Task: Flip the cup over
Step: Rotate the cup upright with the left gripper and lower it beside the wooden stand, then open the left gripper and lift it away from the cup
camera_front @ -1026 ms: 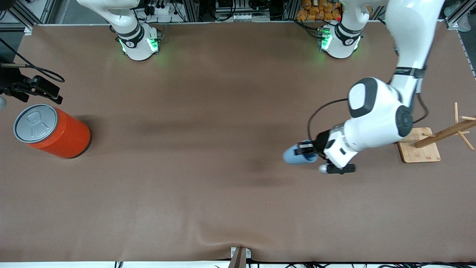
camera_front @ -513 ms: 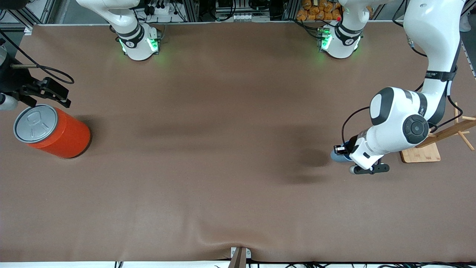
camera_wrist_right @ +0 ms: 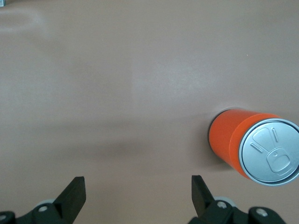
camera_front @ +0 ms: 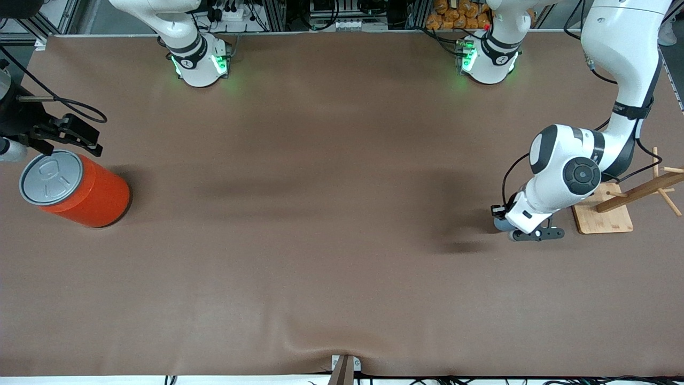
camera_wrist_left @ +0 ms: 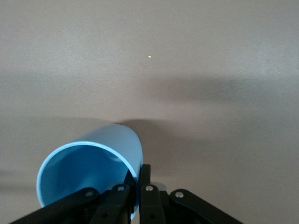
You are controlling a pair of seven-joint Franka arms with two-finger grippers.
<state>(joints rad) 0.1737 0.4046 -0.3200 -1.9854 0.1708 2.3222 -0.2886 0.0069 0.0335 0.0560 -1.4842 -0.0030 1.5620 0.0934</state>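
Observation:
The light-blue cup sits low on the tabletop in the front view, meeting its shadow, so it is time for my left gripper to release it now.
The light-blue cup (camera_wrist_left: 91,165) is held upright in my left gripper (camera_wrist_left: 138,173), its darker blue inside facing the wrist camera. The fingers are shut on the cup's rim wall, one inside and one outside. In the front view only a sliver of the cup (camera_front: 501,224) shows under the left hand (camera_front: 498,214), low over the table beside the wooden stand. I cannot tell whether the cup touches the table. My right gripper (camera_wrist_right: 136,191) is open and empty, above the table beside the orange can; it also shows in the front view (camera_front: 72,136).
A large orange can (camera_front: 75,187) with a grey pull-tab lid stands at the right arm's end of the table, also in the right wrist view (camera_wrist_right: 252,144). A wooden peg stand on a square base (camera_front: 604,216) is at the left arm's end.
My left gripper has carried the cup toward the left arm's end of the table, up to the wooden stand. The right gripper has barely shifted by the can.

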